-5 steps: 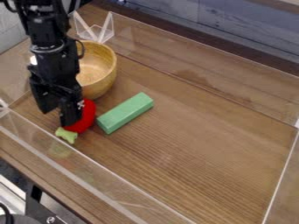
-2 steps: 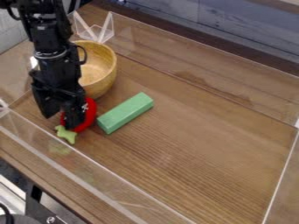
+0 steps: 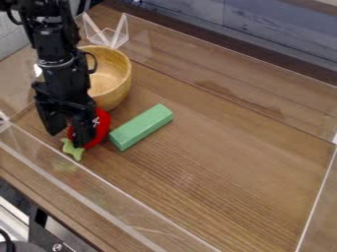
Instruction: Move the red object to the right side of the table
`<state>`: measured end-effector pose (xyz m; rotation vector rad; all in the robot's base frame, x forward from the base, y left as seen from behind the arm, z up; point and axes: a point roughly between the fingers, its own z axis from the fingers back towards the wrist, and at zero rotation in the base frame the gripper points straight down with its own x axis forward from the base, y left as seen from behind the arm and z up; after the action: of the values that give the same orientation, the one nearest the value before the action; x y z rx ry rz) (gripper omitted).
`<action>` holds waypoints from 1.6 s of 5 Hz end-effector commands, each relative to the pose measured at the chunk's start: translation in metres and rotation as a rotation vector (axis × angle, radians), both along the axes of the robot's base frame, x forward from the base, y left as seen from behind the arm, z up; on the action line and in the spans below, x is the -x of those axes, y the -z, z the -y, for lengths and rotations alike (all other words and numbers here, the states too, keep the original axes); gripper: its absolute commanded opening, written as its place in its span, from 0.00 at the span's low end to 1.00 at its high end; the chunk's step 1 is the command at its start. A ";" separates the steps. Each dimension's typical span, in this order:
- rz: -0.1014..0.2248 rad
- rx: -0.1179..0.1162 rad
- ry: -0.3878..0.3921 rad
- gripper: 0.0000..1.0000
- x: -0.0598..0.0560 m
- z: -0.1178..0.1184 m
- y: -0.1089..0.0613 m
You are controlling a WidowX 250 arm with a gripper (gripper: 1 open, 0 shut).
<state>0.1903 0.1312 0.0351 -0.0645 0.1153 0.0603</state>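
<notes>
The gripper's fingers reach down on either side of the red object's body (image 3: 95, 125) near the tabletop, so my gripper closes on the red object next.
The red object (image 3: 93, 129) lies on the brown wood-grain table (image 3: 224, 157) at the left, its light green leafy end (image 3: 75, 150) pointing toward the front edge. My black gripper (image 3: 70, 124) hangs straight over it, open, with its fingers lowered on either side of the toy's left part. The arm hides much of the red body. I cannot tell whether the fingers touch it.
A green rectangular block (image 3: 141, 127) lies just right of the red toy. A yellow wooden bowl (image 3: 109, 77) stands behind the gripper. Low clear acrylic walls (image 3: 79, 192) edge the table on all sides.
The gripper has sunk slightly lower over the red toy. The toy, the block and the bowl have not moved.
</notes>
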 end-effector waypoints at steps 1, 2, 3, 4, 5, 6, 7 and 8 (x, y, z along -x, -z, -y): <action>0.026 -0.014 -0.022 1.00 -0.005 -0.006 -0.008; 0.027 -0.010 -0.030 1.00 -0.007 -0.006 -0.009; 0.022 -0.007 -0.033 0.00 -0.008 -0.006 -0.004; 0.021 -0.005 -0.036 0.00 -0.009 -0.006 -0.004; 0.028 -0.003 -0.040 0.00 -0.011 -0.003 -0.013; 0.040 -0.001 -0.044 0.00 -0.015 0.000 -0.025; 0.070 0.004 -0.044 0.00 -0.024 0.009 -0.045; 0.102 0.023 -0.034 0.00 -0.038 0.026 -0.072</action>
<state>0.2219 0.1026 0.0924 -0.1159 0.0646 0.0916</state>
